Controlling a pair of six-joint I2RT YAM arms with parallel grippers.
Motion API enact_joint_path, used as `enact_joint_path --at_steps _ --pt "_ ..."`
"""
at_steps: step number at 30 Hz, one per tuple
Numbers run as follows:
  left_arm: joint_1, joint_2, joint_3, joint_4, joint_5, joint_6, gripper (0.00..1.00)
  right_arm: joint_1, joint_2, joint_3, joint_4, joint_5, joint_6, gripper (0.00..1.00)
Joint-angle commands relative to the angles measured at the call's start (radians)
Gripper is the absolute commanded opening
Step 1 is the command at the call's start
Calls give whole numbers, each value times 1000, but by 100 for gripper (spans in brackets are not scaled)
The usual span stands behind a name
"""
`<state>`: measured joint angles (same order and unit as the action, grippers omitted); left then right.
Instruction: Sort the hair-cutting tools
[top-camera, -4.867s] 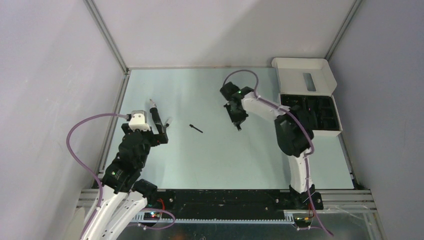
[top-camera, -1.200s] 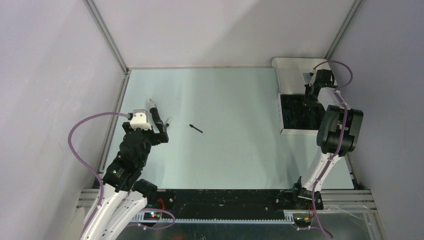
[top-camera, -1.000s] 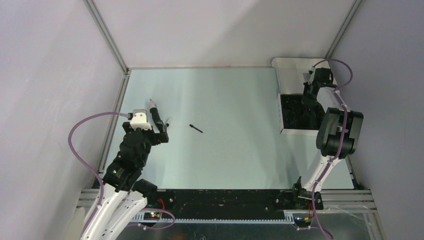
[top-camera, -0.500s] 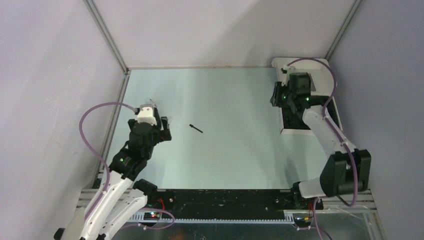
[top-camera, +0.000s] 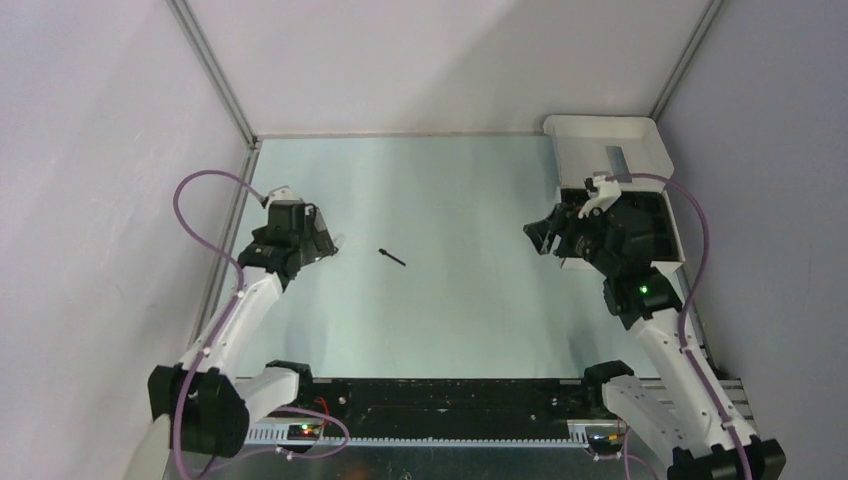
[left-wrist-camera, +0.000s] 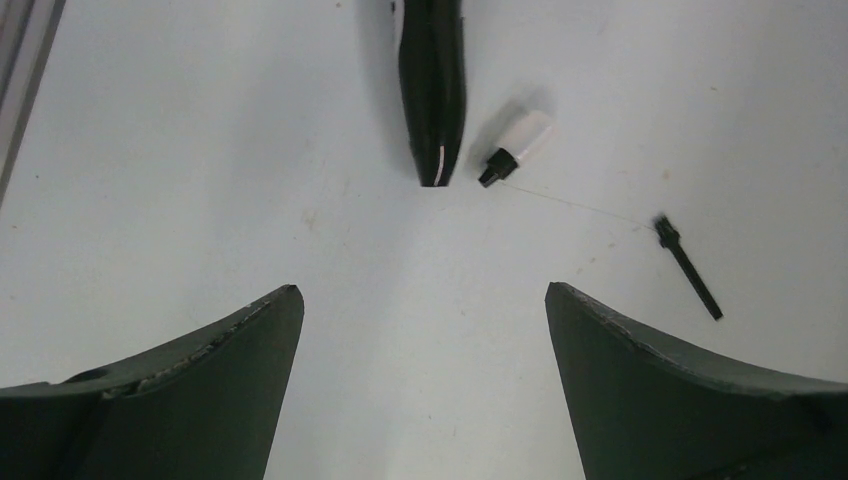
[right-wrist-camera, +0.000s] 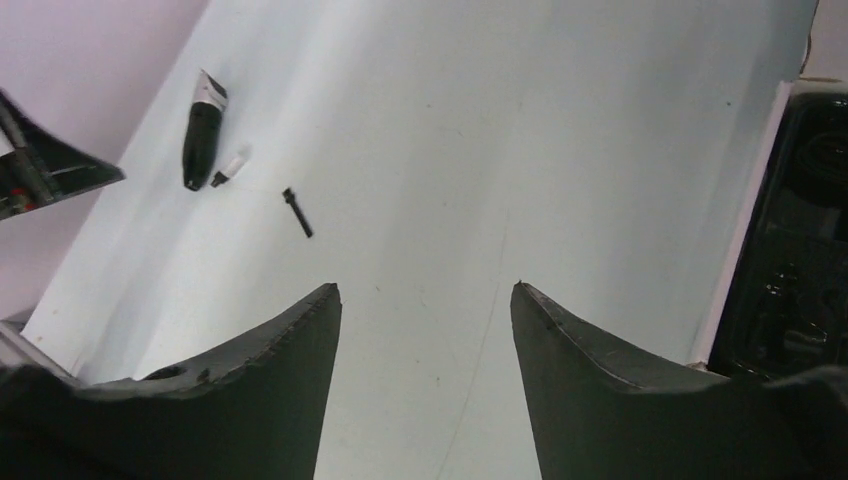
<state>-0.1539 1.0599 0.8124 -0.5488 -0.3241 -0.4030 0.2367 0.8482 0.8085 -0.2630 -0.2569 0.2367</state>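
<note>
The trimmer body near its black tapered end (left-wrist-camera: 436, 122) is the part my left gripper needs to grab next. The silver-tip end then stays free to hand over.
A black tapered trimmer body (left-wrist-camera: 432, 90) with a silver tip lies on the table just ahead of my left gripper (left-wrist-camera: 422, 300), which is open and empty. A small black-and-white piece (left-wrist-camera: 515, 150) sits right beside the trimmer's end. Further right lies a thin black stick (left-wrist-camera: 688, 268) (top-camera: 392, 257). In the top view the left gripper (top-camera: 318, 243) covers the trimmer body. My right gripper (top-camera: 540, 238) hovers open and empty just left of the white box (top-camera: 590, 140). Its wrist view shows the trimmer body (right-wrist-camera: 203, 135), the small piece (right-wrist-camera: 229, 168) and the stick (right-wrist-camera: 298, 213) far off.
The white box stands at the back right, lid up, its black moulded insert (right-wrist-camera: 800, 250) holding dark pieces. A metal frame rail (top-camera: 225, 240) runs along the table's left edge close to the left arm. Grey walls close in three sides.
The right arm has swung from over the box to its left side, and its jaws have opened. The left arm has stretched forward over the trimmer body.
</note>
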Motion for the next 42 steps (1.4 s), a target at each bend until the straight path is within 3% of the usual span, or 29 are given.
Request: enact_joint_path --at_steps 1,8,12,15,25,34,39,42 --pt "78 91 84 57 86 -37 98 -36 -107 -77 113 -122 67 70" --pt "148 325 180 115 157 -20 97 -72 -204 -145 168 -219 98 84" --pt "216 461 230 131 218 -8 90 -74 -221 -162 150 -190 96 89" --pt "252 550 275 117 244 9 83 -73 -223 -165 144 -174 95 99" --pt "261 703 317 110 280 50 69 -76 -203 -182 169 -136 129 99" --pt "257 766 359 60 300 55 49 -89 -220 -198 193 -130 186 99" --pt "255 728 372 43 291 63 24 -105 -187 -198 192 -210 175 99" --pt "251 636 364 34 250 70 15 -107 -170 -198 195 -253 172 99"
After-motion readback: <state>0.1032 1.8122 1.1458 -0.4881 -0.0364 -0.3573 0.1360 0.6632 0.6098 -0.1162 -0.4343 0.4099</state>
